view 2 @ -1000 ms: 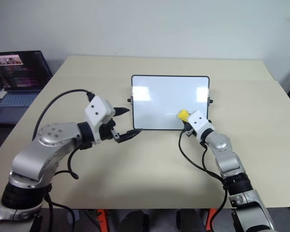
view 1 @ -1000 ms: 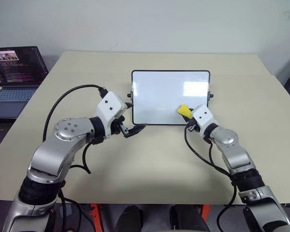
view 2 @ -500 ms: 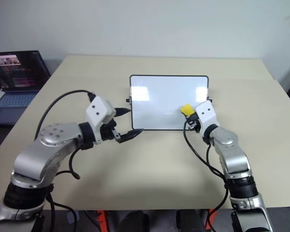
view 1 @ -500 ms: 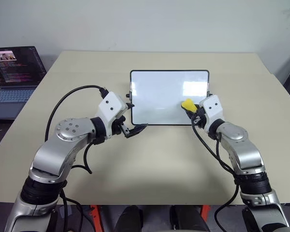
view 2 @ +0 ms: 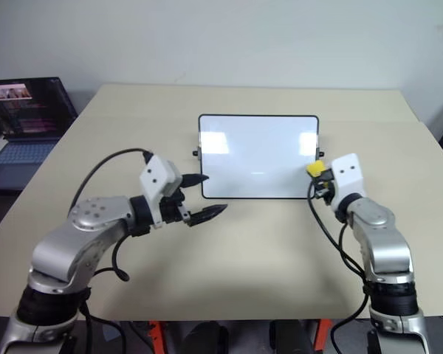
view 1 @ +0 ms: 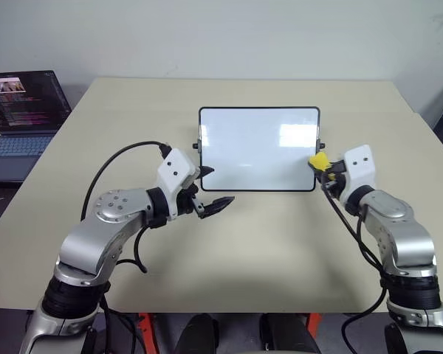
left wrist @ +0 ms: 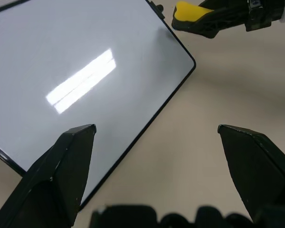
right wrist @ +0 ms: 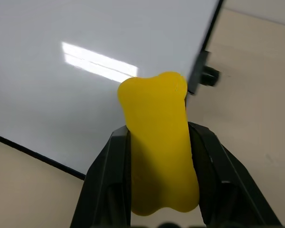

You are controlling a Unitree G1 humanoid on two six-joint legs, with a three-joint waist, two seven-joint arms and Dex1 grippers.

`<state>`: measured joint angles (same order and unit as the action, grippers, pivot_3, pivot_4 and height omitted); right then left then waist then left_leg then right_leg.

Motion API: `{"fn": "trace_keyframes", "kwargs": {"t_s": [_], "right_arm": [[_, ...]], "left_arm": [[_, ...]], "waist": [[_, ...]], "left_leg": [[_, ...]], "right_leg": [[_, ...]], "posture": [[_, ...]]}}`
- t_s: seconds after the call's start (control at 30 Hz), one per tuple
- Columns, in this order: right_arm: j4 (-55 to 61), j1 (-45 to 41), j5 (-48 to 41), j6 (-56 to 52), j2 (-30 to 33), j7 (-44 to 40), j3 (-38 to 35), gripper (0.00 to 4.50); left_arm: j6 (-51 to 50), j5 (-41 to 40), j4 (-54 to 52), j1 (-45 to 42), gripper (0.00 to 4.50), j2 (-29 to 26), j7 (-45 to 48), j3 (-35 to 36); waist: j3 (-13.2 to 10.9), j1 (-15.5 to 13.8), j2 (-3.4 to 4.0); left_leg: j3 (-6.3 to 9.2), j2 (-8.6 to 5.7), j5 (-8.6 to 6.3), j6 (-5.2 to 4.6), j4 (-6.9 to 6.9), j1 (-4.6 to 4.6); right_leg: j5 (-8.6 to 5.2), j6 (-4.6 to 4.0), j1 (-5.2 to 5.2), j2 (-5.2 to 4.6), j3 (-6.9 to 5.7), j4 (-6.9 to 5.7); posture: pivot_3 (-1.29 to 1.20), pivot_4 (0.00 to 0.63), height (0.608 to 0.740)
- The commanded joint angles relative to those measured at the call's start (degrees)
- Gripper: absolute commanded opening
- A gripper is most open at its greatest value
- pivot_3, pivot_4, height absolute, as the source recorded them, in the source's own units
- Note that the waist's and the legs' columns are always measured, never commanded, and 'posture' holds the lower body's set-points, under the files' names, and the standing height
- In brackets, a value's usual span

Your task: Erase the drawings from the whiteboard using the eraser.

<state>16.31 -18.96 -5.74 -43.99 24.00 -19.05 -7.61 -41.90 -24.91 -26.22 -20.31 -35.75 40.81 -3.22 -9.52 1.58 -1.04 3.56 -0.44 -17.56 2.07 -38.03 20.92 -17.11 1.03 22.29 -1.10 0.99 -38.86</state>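
The yellow eraser hangs over the whiteboard's corner, so I should move it about 5 cm down and about 4 cm across, away from the whiteboard, to the tabletop before my right gripper releases it.
The whiteboard [view 1: 258, 147] stands tilted on its stand in the middle of the table, its face plain white with light glare; the drawings are out of view. My right gripper [view 1: 324, 167] is shut on the yellow eraser [view 1: 319, 161], which hovers at the board's right edge beside the small black side knob. In the right wrist view the eraser [right wrist: 159, 137] sits clamped between the two black fingers [right wrist: 109, 175], over the board's corner. My left gripper [view 1: 215, 186] stands open and empty, just off the board's near left corner; its wrist view looks across the whiteboard [left wrist: 76, 61] to the eraser [left wrist: 190, 12].
An open laptop [view 1: 22, 110] stands off the table's far left side. The beige table [view 1: 244, 251] stretches bare in front of the board and to its right. Black cables loop from both arms.
My right gripper carried the eraser rightward and up, from the board's near right area to just past its right edge. The left gripper drifted slightly toward the right and down.
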Motion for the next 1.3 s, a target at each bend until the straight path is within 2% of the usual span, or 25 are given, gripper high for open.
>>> {"fn": "trace_keyframes", "kwargs": {"t_s": [0.03,0.37,0.57,0.8,1.13,1.3], "right_arm": [[1.61,1.05,0.21,-0.05,0.45,2.05,-2.49,1.37],[-4.95,4.22,-0.68,-1.62,-0.65,7.17,-8.27,1.37],[-8.14,5.02,0.07,1.61,-1.43,7.83,-6.66,1.37],[-7.99,4.9,-0.47,1.02,-1.77,8.15,-6.53,1.37],[-8.96,3.75,-1.03,-0.1,-2.09,8.02,-6.64,1.37],[-8.45,1.78,-4.03,-4.62,-3.33,8.2,-9.34,1.37]], "left_arm": [[1.73,-1.54,-0.75,-0.33,4.5,0.82,1.83,-0.6],[3.7,-3.73,0.5,0.44,4.5,1.61,8.58,-3.64],[11.52,1.07,4.06,2.93,4.5,3.23,10.09,-7.48],[16.14,4.25,5.42,2.74,4.5,3.45,10.74,-9.02],[17.69,5.43,5.91,2.43,4.5,4.06,10.7,-8.88],[17.48,5.44,5.9,2.5,4.5,4.26,10.77,-8.59]], "waist": [[0.0,0.0,0.0],[0.0,0.08,0.0],[0.0,0.18,0.02],[0.0,0.13,0.02],[0.0,0.14,0.02],[0.0,0.19,0.02]], "left_leg": [[-0.02,0.0,0.0,0.0,0.0,0.0],[-0.08,0.0,0.0,0.0,0.0,-0.03],[-0.14,0.0,0.0,0.0,0.03,-0.08],[-0.13,0.01,0.0,-0.01,0.0,-0.07],[-0.14,0.01,-0.01,-0.02,0.0,-0.07],[-0.14,0.01,-0.01,-0.02,0.0,-0.08]], "right_leg": [[0.0,0.0,0.0,0.0,0.01,0.0],[0.0,0.0,-0.01,0.01,0.06,-0.02],[-0.01,-0.01,-0.01,0.02,0.11,-0.04],[0.0,-0.01,-0.01,0.02,0.1,-0.05],[0.0,-0.01,-0.01,0.02,0.1,-0.06],[0.0,-0.01,-0.02,0.02,0.1,-0.06]], "posture": [[0.0,0.15,0.74],[0.0,0.15,0.74],[0.0,0.15,0.74],[0.0,0.15,0.74],[0.0,0.15,0.74],[0.0,0.15,0.74]]}}
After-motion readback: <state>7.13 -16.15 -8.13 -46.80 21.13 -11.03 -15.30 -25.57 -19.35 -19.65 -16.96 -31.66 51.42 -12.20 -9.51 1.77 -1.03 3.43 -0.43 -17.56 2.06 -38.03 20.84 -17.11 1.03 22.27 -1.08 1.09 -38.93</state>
